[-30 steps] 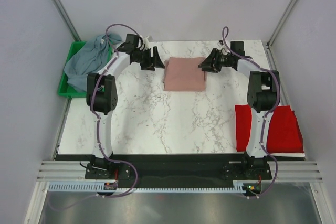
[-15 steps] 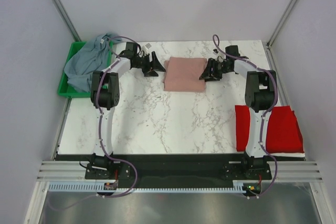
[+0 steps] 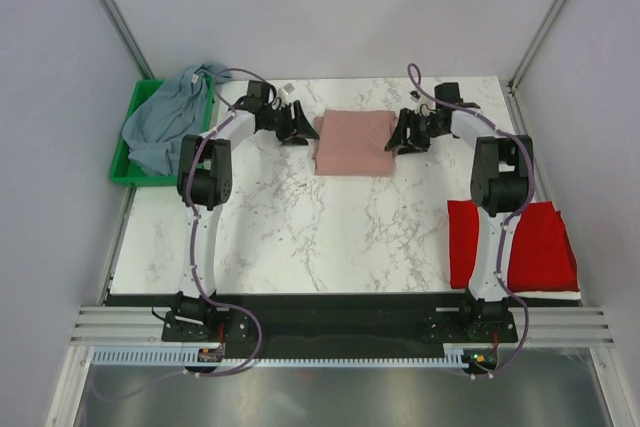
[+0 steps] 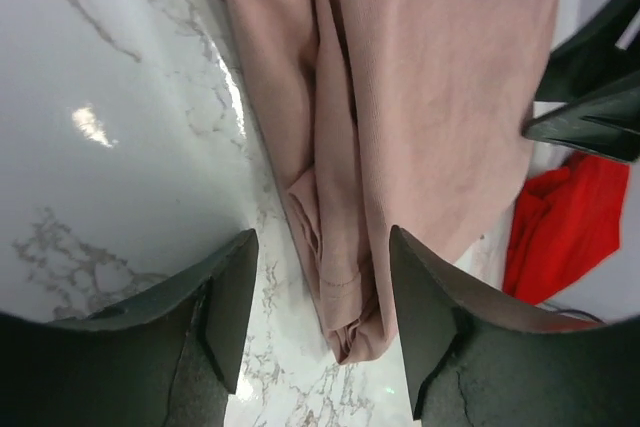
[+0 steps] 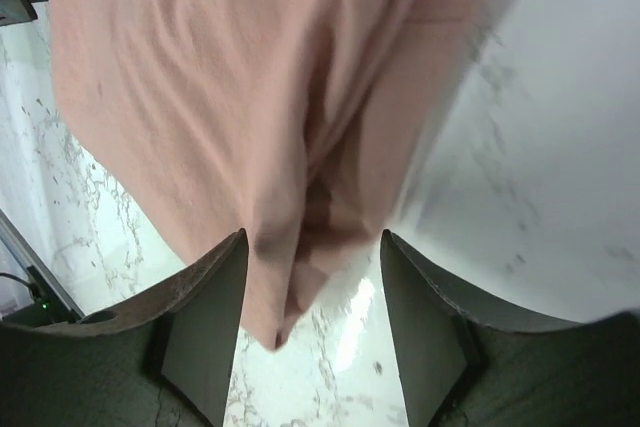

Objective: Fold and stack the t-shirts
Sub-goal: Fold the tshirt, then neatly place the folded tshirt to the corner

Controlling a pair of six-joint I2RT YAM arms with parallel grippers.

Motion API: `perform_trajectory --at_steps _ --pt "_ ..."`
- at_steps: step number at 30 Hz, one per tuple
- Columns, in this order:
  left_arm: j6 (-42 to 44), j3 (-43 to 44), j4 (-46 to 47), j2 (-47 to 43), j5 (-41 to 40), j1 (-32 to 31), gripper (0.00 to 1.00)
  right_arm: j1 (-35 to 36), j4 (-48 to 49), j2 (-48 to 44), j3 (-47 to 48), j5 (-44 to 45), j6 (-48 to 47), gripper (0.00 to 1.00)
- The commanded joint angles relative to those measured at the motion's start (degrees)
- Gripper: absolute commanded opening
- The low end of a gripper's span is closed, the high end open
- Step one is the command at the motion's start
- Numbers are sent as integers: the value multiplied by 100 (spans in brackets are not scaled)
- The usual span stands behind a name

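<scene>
I need to lower my right gripper before I close it on the fold [image 3: 393, 147] [image 5: 306, 245]. The fold lies flat under the gripper's fingers.
A folded dusty-pink t-shirt [image 3: 353, 142] lies flat at the back middle of the marble table. My left gripper [image 3: 300, 125] is open at its left edge; the left wrist view shows the folded cloth edge [image 4: 345, 247] between the open jaws [image 4: 322, 297]. My right gripper [image 3: 400, 134] is open at the shirt's right edge, with the pink cloth [image 5: 300, 197] lying between its jaws [image 5: 312, 292]. A folded red t-shirt [image 3: 535, 244] lies at the table's right front. A grey-blue t-shirt [image 3: 170, 117] is heaped in the bin.
A green plastic bin [image 3: 128, 152] stands on the table's left edge at the back. Grey walls close in both sides. The table's [image 3: 300, 237] front middle and left are bare marble.
Both grippers have closed in on the pink shirt's left and right edges. The shirt has moved slightly to the right.
</scene>
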Motion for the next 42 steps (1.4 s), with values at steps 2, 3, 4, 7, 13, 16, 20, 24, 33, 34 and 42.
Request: perform_trajectory --at_steps 2,3,4,7,13,16,20,24,33,34,42 --pt "682 404 -307 -984 -863 101 59 -452 -12 -688 -304 0 370 64" --pt "726 614 -306 -1011 -784 110 56 -522 67 -706 -488 -97 442 65" --pt "718 712 -289 -1020 -539 92 51 -531 129 -715 -559 -168 477 67" --pt "472 818 0 -951 119 5 31 -549 331 -558 -692 -528 609 69" --pt "-178 476 414 -687 886 -487 14 -549 1138 39 -639 -1398 1373 71" --pt "-433 335 624 -512 1071 -681 8 -549 1709 303 -665 -1864 1689 72" --pt "-425 326 547 -300 1089 -796 2 -549 1878 542 -630 -1821 1849 76" --pt "-416 186 424 -81 1011 -857 2 -549 1896 682 -648 -1830 1787 76" --pt "-513 273 432 403 826 -1129 2 -514 2291 937 -718 -1575 2287 77" --pt "-530 291 441 421 808 -1156 2 -505 2370 963 -727 -1540 2340 77" --pt "-566 177 449 474 755 -1226 2 -164 2933 1209 -789 -1110 2991 71"
